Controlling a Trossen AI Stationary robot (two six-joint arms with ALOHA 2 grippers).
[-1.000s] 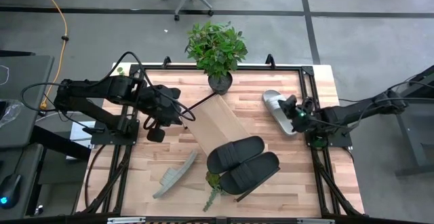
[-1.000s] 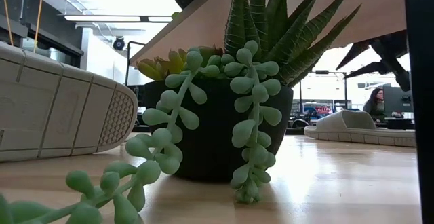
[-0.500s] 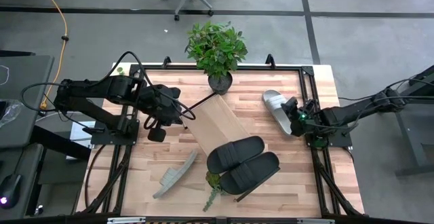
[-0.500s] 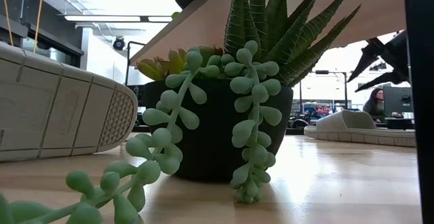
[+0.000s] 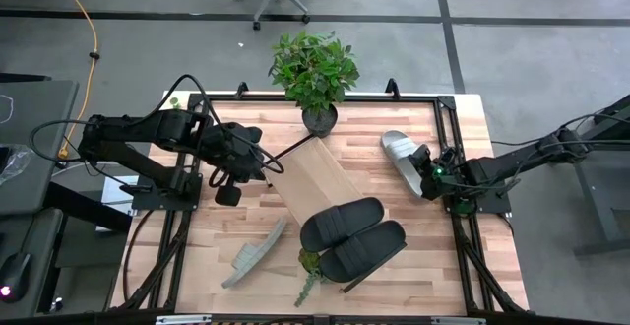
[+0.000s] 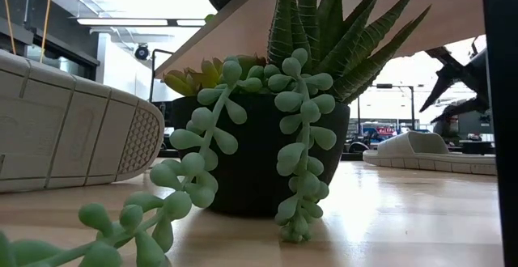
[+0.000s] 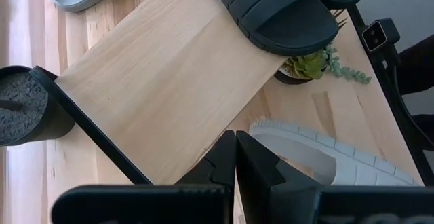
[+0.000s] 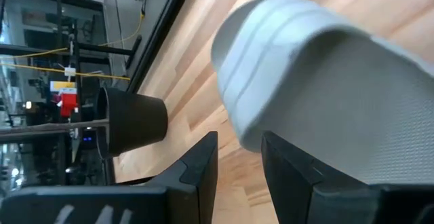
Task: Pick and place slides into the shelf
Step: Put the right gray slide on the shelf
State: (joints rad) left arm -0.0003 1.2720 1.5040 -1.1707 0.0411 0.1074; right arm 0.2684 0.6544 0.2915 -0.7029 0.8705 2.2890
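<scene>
The robot's right gripper next needs to hold the grey slide by its strap (image 8: 271,54), and then place the slide on the shelf.
The shelf (image 5: 313,175), a light-wood board with a dark frame, lies slanted across the table's middle. Its near end stands on its own dark frame, over a small succulent pot (image 7: 305,64). Two black slides (image 5: 341,223) (image 5: 366,250) rest on that near end. One grey slide (image 5: 254,252) stands on its side on the table at the near left. The other grey slide (image 5: 400,154) lies flat at the right. My right gripper (image 5: 426,175) hovers open just over it, and in the low view the fingers (image 6: 461,85) stand clear above it. My left gripper (image 7: 235,159) hangs shut above the shelf's left edge.
A leafy potted plant (image 5: 315,69) stands at the table's far edge, near the shelf's far end. The succulent (image 6: 267,154) trails over the near table. Black frame rails (image 5: 448,128) run along the table's sides. Bare wood lies between the shelf and the right grey slide.
My right gripper has sunk a little toward the right grey slide and tipped further downward, its fingers still apart. Nothing else has moved.
</scene>
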